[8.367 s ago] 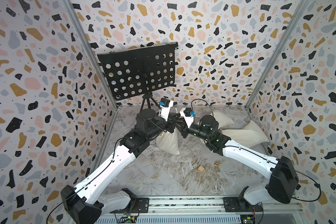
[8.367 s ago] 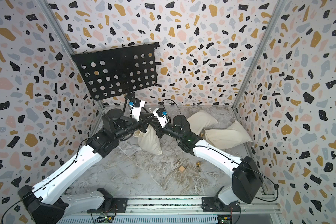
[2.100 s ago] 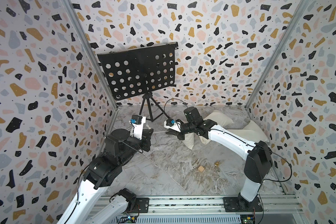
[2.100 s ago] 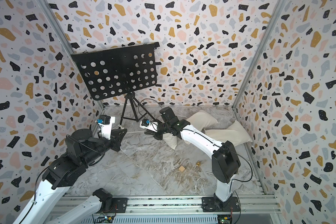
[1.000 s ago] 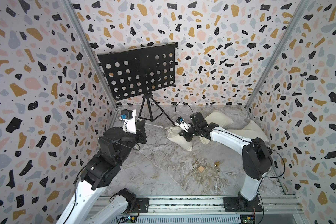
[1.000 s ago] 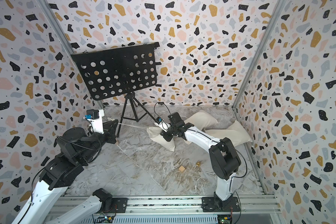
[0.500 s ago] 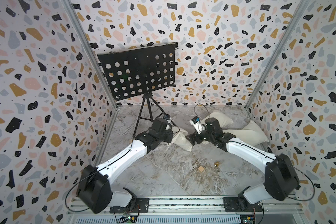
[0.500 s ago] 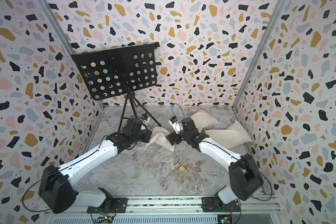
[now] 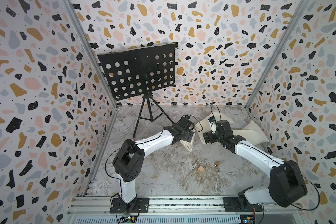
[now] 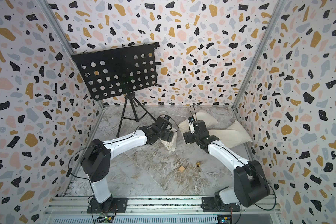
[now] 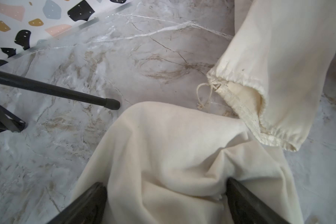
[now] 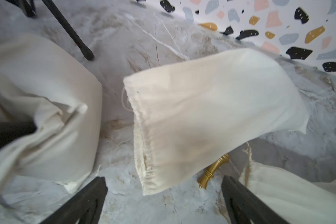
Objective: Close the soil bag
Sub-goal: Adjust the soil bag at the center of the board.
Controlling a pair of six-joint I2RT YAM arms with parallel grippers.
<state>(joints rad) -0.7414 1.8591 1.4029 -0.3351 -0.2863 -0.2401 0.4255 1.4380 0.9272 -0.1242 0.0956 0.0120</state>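
The right gripper grabs the rim of the cream soil bag's opening opposite the drawstring next, to close the bag. The drawstring stays free to pull it closed.
The soil bag [image 9: 188, 145] is a cream cloth drawstring sack lying on the marble floor mid-back, partly under my left gripper; in both top views its wrinkled end [image 10: 170, 145] points to the front. My left gripper [image 9: 189, 135] hovers right over it, open. In the left wrist view, folds of the bag [image 11: 163, 151] lie between the spread fingers of the left gripper [image 11: 165, 184]. My right gripper [image 9: 206, 138] stands just right of the bag, open. The right wrist view shows the mouth of another sack and a gold peg on the floor between the right gripper's open fingers [image 12: 164, 181], with the bag [image 12: 47, 100] off to one side.
Two more cream sacks [image 9: 202, 124] [image 9: 257, 133] lie at the back right; one has a gathered, partly open mouth [image 11: 246, 100]. A gold peg [image 12: 213, 170] pokes from under a sack. A black music stand [image 9: 138, 73] stands back left, with a tripod leg [image 11: 66, 93] near the bag. A wooden cube [image 9: 200, 169] and a gold piece [image 9: 216, 164] lie on the floor.
A second ago the left arm was much higher, holding a taut string from the bag. It has come down over the bag, and both grippers have gone from shut to open.
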